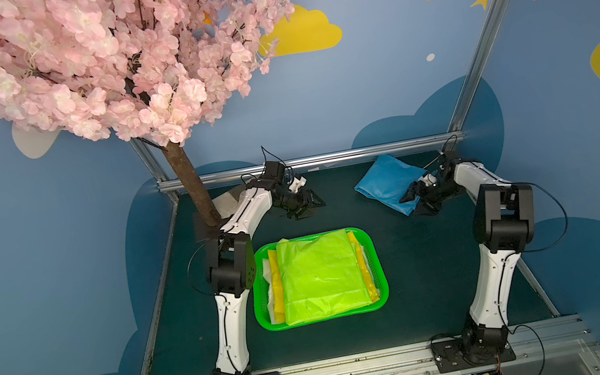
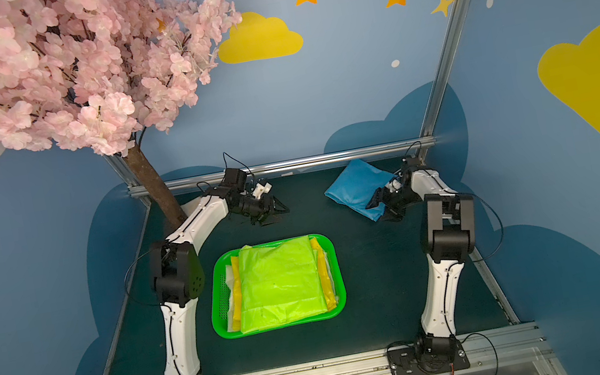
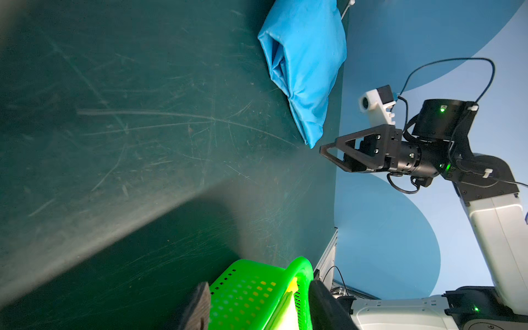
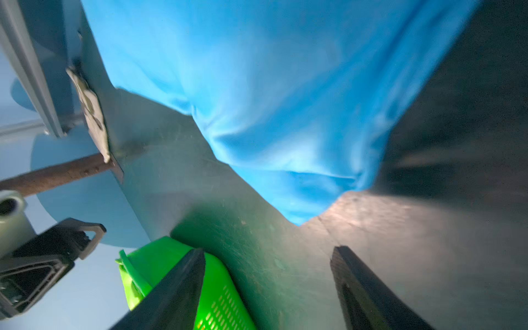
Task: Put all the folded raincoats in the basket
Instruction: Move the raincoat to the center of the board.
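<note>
The blue raincoat needs to go in the basket (image 1: 321, 318), so next my right gripper should grab it by its right side. The raincoat's side facing my left gripper should stay free.
A blue folded raincoat (image 1: 385, 182) (image 2: 356, 187) lies on the dark green table at the back right, outside the basket. My right gripper (image 1: 410, 206) (image 2: 375, 210) (image 4: 268, 251) stands open just off the raincoat's (image 4: 285, 85) near corner, with nothing between its fingers. The bright green basket (image 1: 321, 318) (image 2: 285, 324) sits mid-table and holds a lime green folded raincoat (image 1: 319, 272) on top of yellow and white ones. My left gripper (image 1: 314, 207) (image 2: 280, 213) (image 3: 258, 285) hangs open and empty beyond the basket's (image 3: 248, 291) far edge.
A fake blossom tree's trunk (image 1: 192, 190) stands at the table's back left corner, behind the left arm. Aluminium rails (image 1: 310, 161) frame the table's back and sides. Bare table lies between the basket and the blue raincoat.
</note>
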`<act>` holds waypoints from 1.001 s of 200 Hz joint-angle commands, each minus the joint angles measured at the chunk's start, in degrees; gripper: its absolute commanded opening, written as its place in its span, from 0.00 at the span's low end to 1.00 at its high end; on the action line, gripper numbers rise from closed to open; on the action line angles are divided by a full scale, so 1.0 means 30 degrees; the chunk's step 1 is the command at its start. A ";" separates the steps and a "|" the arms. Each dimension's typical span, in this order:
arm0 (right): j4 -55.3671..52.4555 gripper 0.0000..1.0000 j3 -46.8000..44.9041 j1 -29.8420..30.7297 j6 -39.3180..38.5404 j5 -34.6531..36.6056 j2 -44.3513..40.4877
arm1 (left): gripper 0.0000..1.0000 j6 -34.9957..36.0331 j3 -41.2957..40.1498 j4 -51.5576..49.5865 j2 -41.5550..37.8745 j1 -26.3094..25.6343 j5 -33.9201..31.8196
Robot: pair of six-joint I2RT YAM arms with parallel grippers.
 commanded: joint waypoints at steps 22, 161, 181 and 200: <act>0.1825 0.74 0.0521 -0.1397 0.2035 0.0794 0.0822 | 0.59 0.0376 -0.0222 -0.0079 -0.0501 0.0053 0.0360; 0.3582 0.46 0.5752 -0.1557 0.4199 -0.0836 0.6715 | 0.59 0.0662 -0.1155 0.0045 -0.0979 0.0041 0.0125; 0.3583 0.42 0.6202 -0.1427 0.4347 -0.0922 0.7033 | 0.59 0.0668 -0.1161 0.0023 -0.0923 0.0026 0.0116; 0.3583 0.35 0.6728 -0.1346 0.4484 -0.1091 0.7435 | 0.59 0.0708 -0.1168 -0.0035 -0.0954 0.0027 0.0116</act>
